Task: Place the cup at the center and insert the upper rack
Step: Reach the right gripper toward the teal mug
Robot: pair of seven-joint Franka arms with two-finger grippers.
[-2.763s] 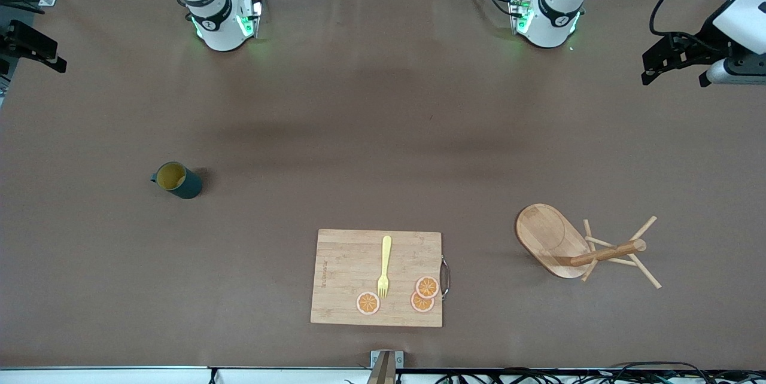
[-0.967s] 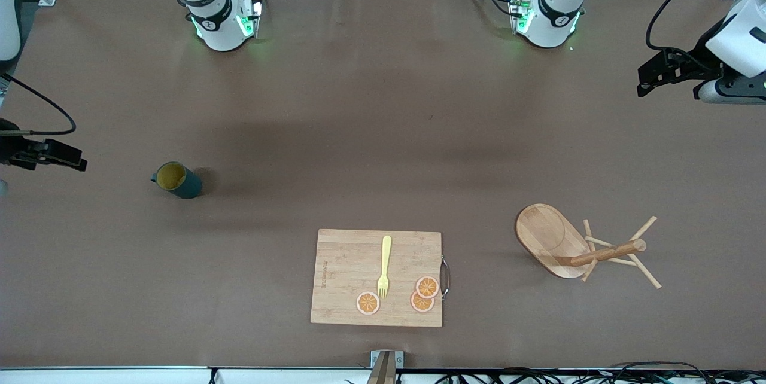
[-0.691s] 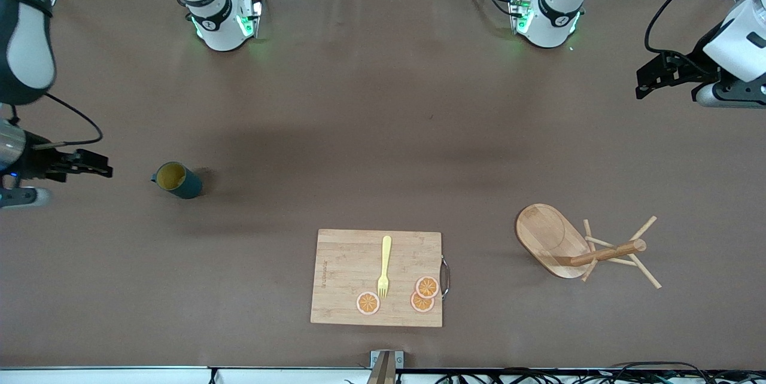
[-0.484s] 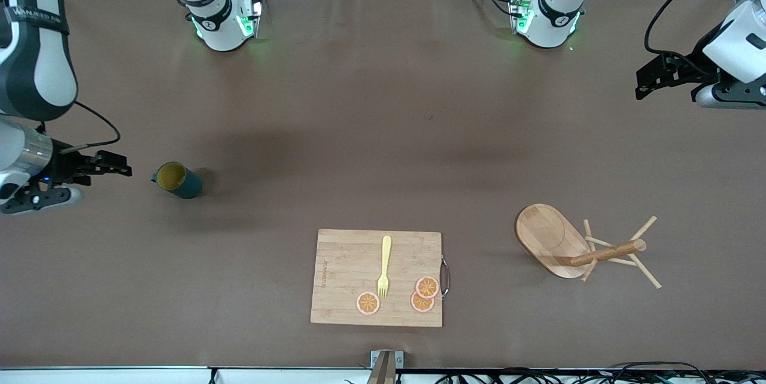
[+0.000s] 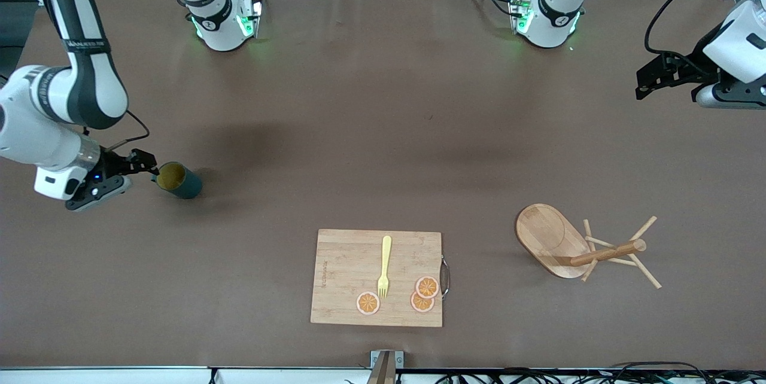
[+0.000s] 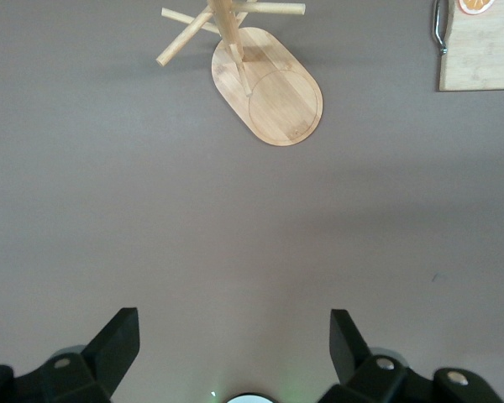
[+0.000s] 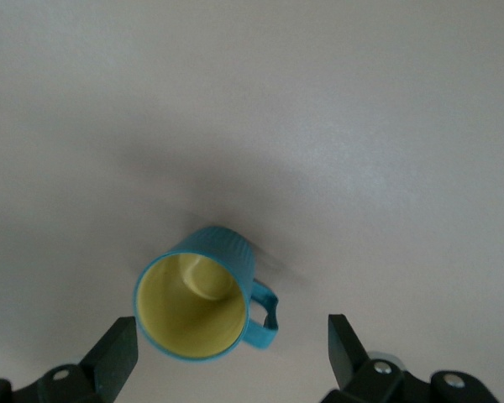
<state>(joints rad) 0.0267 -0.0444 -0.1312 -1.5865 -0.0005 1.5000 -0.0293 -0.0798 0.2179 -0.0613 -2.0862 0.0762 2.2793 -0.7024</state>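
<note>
My right gripper grabs the rim of the cup [image 5: 178,180] next, to place the cup at the center.
The cup [image 5: 178,180], dark teal with a yellow inside, stands upright toward the right arm's end of the table. My right gripper [image 5: 147,164] is open, low beside the cup's handle side. In the right wrist view the cup [image 7: 193,304] sits partly between the open fingers [image 7: 120,348], with the left finger right at its rim and a gap only on the right. The upper rack [image 5: 553,240], a wooden mug tree, stands on its oval base toward the left arm's end. My left gripper [image 5: 641,82] hangs open and waits high over the table's edge at that end. The rack [image 6: 269,88] shows far off in its wrist view.
A bamboo cutting board [image 5: 344,264] lies near the front edge at mid-table, nearer to the camera than the cup. It carries a yellow fork [image 5: 384,265] and three orange slices [image 5: 426,286]. Its corner [image 6: 483,59] shows in the left wrist view. Brown tabletop spreads between cup and rack.
My right arm has swung in from the table's end, and its open gripper has come down beside the cup. The left arm has barely shifted. Cup and rack have not moved.
</note>
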